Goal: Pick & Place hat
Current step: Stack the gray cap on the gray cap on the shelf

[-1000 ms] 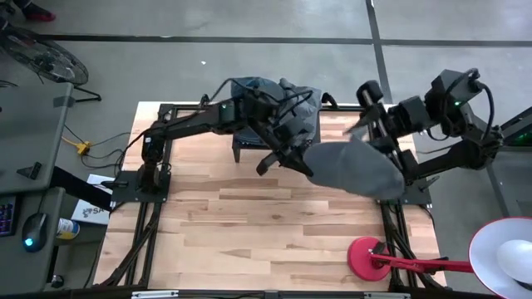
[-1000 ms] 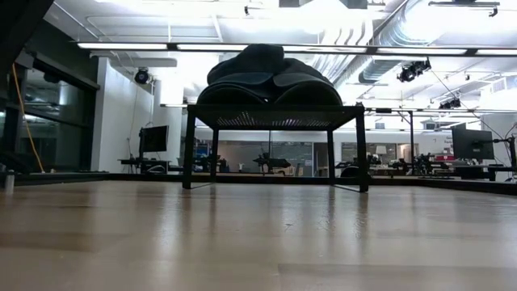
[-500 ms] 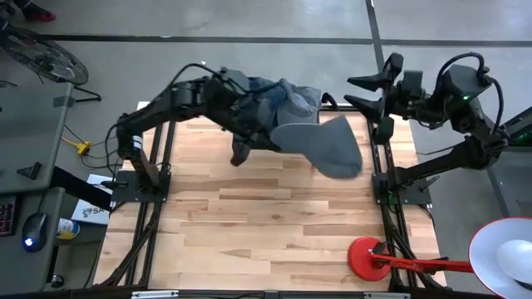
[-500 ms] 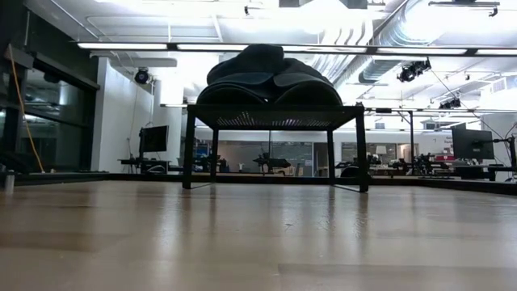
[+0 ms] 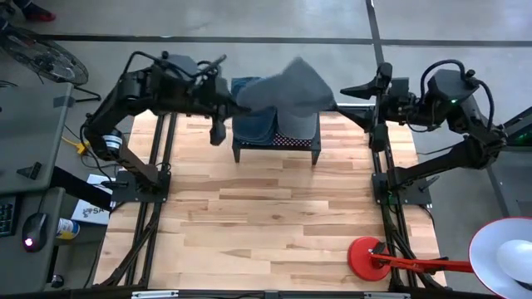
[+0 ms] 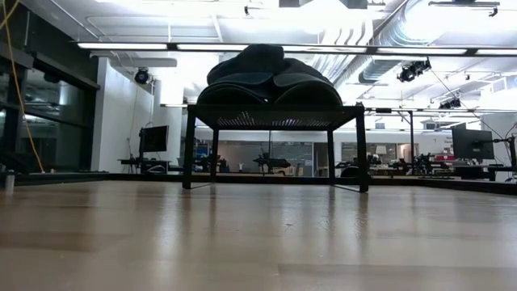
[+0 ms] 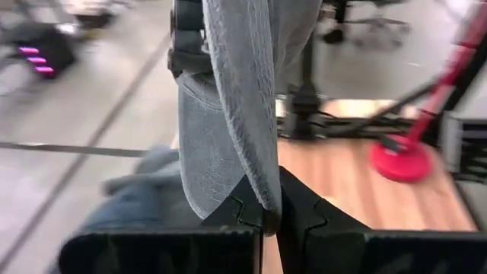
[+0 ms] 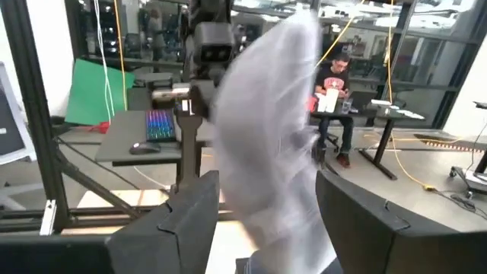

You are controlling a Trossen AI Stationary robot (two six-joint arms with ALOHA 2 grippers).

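The grey hat needs to go on the pile on the black stand, so my right gripper will grab the hat by its top [image 5: 299, 83] [image 8: 270, 152] next.
A grey hat [image 5: 291, 85] hangs in the air above a black stand [image 5: 274, 148] at the table's far edge. The stand carries a pile of blue and grey hats [image 5: 258, 124], which shows as a dark heap [image 6: 262, 77] in the low view. My left gripper [image 5: 235, 101] is raised at the hat's left end and shut on it. My right gripper [image 5: 353, 104] stands open and level just to the right of the hat. The hat's free end [image 8: 274, 129] is blurred in front of its fingers, and I see no touch. My left gripper pinches the hat's edge [image 7: 262, 199] between its two fingers. The fingers [image 7: 300, 217] come nearly level from the table's left and point toward the right arm. The hat is lifted clear, stands on edge and reaches out from the fingers over the pile.
A red round base [image 5: 366, 253] with a red rod lies at the near right corner, beside a white disc [image 5: 505, 249]. Black frame rails [image 5: 386, 199] run along both sides of the wooden table [image 5: 266, 224]. A desk with a mouse [image 5: 32, 241] stands to the left.
My left gripper has risen and drawn back toward the far left. It has carried the hat from over the table's right half to above the stand. My right gripper has opened wider, turned level and no longer has the hat.
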